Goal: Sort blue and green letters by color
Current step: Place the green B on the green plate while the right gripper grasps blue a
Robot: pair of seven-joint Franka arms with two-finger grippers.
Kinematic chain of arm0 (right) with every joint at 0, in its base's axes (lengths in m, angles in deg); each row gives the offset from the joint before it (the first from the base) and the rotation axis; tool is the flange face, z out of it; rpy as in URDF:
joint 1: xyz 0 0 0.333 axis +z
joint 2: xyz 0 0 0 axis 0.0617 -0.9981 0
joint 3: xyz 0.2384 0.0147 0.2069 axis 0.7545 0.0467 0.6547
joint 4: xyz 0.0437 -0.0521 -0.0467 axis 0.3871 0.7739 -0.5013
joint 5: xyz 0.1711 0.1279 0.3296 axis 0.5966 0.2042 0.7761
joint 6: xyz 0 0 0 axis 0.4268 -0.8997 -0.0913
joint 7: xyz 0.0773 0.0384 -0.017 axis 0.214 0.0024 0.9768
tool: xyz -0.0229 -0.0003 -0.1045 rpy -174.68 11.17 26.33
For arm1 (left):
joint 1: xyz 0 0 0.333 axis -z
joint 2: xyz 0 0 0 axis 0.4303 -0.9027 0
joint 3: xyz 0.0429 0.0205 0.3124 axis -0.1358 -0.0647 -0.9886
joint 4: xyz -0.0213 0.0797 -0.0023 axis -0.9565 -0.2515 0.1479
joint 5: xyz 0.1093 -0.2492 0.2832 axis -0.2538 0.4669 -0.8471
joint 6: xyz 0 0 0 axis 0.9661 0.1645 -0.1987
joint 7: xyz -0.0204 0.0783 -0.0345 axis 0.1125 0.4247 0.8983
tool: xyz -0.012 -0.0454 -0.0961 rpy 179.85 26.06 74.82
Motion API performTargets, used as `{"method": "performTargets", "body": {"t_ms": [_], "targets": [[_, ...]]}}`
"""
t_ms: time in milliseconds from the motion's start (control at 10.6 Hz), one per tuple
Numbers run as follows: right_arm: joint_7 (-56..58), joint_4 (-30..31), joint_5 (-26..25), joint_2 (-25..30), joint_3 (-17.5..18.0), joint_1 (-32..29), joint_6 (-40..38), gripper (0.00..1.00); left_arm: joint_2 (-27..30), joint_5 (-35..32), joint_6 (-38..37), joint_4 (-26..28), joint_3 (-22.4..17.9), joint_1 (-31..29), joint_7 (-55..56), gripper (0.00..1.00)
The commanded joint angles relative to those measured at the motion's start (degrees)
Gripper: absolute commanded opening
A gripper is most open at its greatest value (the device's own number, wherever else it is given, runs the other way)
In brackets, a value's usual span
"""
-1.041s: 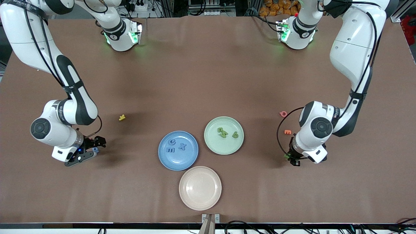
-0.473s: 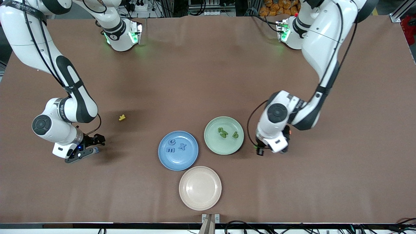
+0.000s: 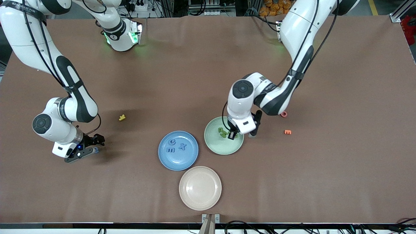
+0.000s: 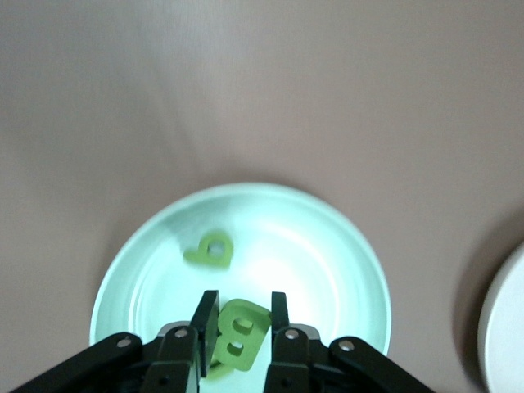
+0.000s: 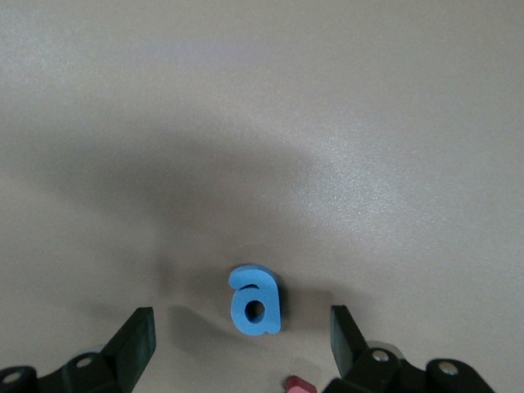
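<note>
The right gripper is ready to close on the blue "a", since its fingers are level with the letter and on either side of it in the right wrist view.
My left gripper (image 3: 232, 135) hangs over the green plate (image 3: 221, 148), shut on a green letter B (image 4: 240, 336) that sits tilted between its fingers. Loose green letters (image 3: 223, 131) lie on that plate, one of them (image 4: 211, 250) in the left wrist view. The blue plate (image 3: 182, 161) holds three blue letters (image 3: 172, 142). Toward the right arm's end of the table, my right gripper (image 3: 92, 148) stands open, low at the table. A blue letter "a" (image 5: 255, 300) lies flat between its fingertips (image 5: 135, 344), touching neither.
An empty white plate (image 3: 200, 188) lies nearest the front camera. A yellow letter (image 3: 122, 117) lies between the right arm and the plates. A pink letter (image 3: 284, 114) and an orange one (image 3: 287, 132) lie toward the left arm's end. A dark red piece (image 5: 299, 383) lies beside the blue "a".
My left arm has swung in from its end of the table to over the green plate, carrying the green letter. The right arm has barely moved.
</note>
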Motion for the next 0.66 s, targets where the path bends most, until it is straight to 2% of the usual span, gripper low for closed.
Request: {"method": "performTargets", "body": {"t_ms": [0, 95, 189, 284, 379, 473, 568], "targets": [[0.8, 2.4, -1.3, -0.1, 1.1, -1.6, 3.9, 0.89, 0.8, -1.4, -0.8, -0.7, -0.9, 3.5, 2.5, 0.1], [0.9, 2.4, -1.3, -0.2, 1.1, -1.5, 4.0, 0.61, 0.8, -2.0, -0.8, -0.7, -0.9, 3.1, 1.5, 0.72], [1.1, 2.4, -1.3, -0.2, 1.1, -1.5, 3.9, 0.41, 0.9, -2.1, -0.8, -1.0, -1.2, 2.9, 1.4, 1.0], [1.0, 2.4, -1.3, 0.0, 1.1, -1.4, 3.5, 0.21, 1.1, -2.3, -0.8, -2.0, -1.3, 1.5, 1.4, 1.0], [0.5, 2.3, -1.2, 0.1, 1.2, -1.4, 3.4, 0.09, 1.9, -2.4, -0.8, -2.0, -1.2, -0.6, 0.5, 1.0], [0.4, 2.3, -1.1, 0.1, 1.2, -1.4, 3.5, 0.03, 2.3, -2.4, -0.9, -2.0, -1.2, -2.7, -0.3, 1.0], [0.2, 2.3, -0.8, 0.1, 1.2, -1.4, 3.3, 0.02, 2.5, -2.4, -0.8, -2.0, -1.2, -5.4, -1.0, 1.0]]}}
